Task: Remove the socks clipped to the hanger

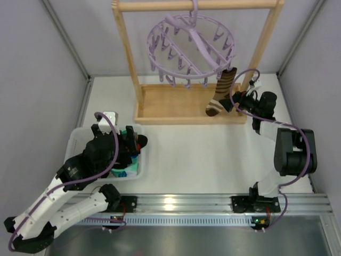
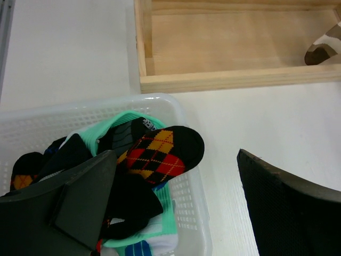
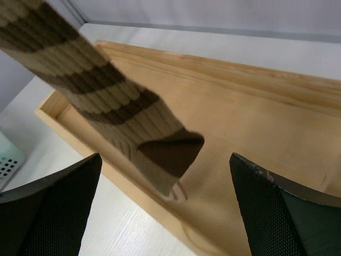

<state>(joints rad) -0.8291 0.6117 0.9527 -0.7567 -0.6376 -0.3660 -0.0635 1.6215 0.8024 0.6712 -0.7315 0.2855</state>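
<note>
My right gripper should next grab the brown-striped sock by its dangling brown heel (image 1: 220, 101), away from the sock's clipped end, so it can pull the sock off the hanger (image 1: 192, 50).
The lilac round hanger (image 1: 192, 50) hangs by its hook from the wooden rail. One brown-striped sock (image 1: 221, 89) is still clipped at its right side and dangles to the frame's base. My right gripper (image 1: 233, 101) is open just right of the sock's toe. In the right wrist view the sock (image 3: 106, 101) hangs between and ahead of the open gripper (image 3: 165, 213). My left gripper (image 1: 134, 145) is open over the white basket (image 1: 80, 136). In the left wrist view a black sock with red and yellow diamonds (image 2: 160, 152) and a mint-green sock (image 2: 160, 226) lie in the basket (image 2: 197, 213) by the gripper (image 2: 176, 208).
The wooden rail frame (image 1: 130, 53) stands on a shallow wooden tray base (image 1: 170, 104) at the back of the white table. Grey walls close in the left, right and back. A metal rail (image 1: 176, 205) runs along the near edge.
</note>
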